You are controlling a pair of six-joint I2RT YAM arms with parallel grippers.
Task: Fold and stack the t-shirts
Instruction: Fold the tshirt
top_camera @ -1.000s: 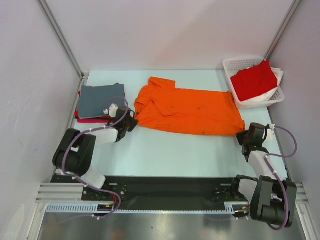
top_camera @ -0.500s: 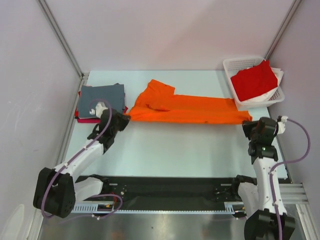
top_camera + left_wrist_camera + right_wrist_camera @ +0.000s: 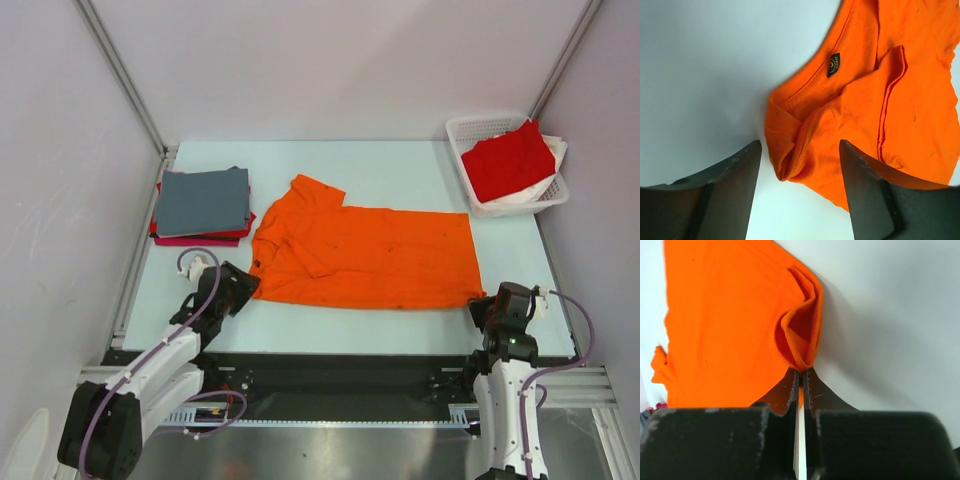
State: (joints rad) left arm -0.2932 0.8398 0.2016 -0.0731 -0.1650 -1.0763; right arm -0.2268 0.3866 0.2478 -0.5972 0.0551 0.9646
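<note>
The left gripper needs to grab the orange t-shirt's bunched collar corner [image 3: 260, 286] [image 3: 794, 156] next, opposite the held hem corner, to straighten the shirt's near side for folding.
The bright orange t-shirt [image 3: 370, 255] lies spread flat across the middle of the table, collar to the left. My left gripper [image 3: 243, 287] stands open at its near-left corner. In the left wrist view the bunched collar edge [image 3: 785, 160] lies on the table between the parted fingers [image 3: 735, 170], free of them. My right gripper [image 3: 480, 308] is shut on the shirt's near-right hem corner [image 3: 800, 340], which is pinched into a fold at the fingertips. A folded slate grey t-shirt [image 3: 203, 200] tops a stack at the back left, with red and magenta edges [image 3: 195, 238] showing under it.
A white lattice basket [image 3: 462, 128] stands at the back right corner with a red t-shirt [image 3: 508, 160] draped over it. Pale walls and metal posts close in the table on three sides. The black base rail runs along the near edge.
Both arms pulled the orange shirt toward the near edge, and it now lies flat. The left gripper has opened and let go of the collar corner. The right gripper still holds its corner.
</note>
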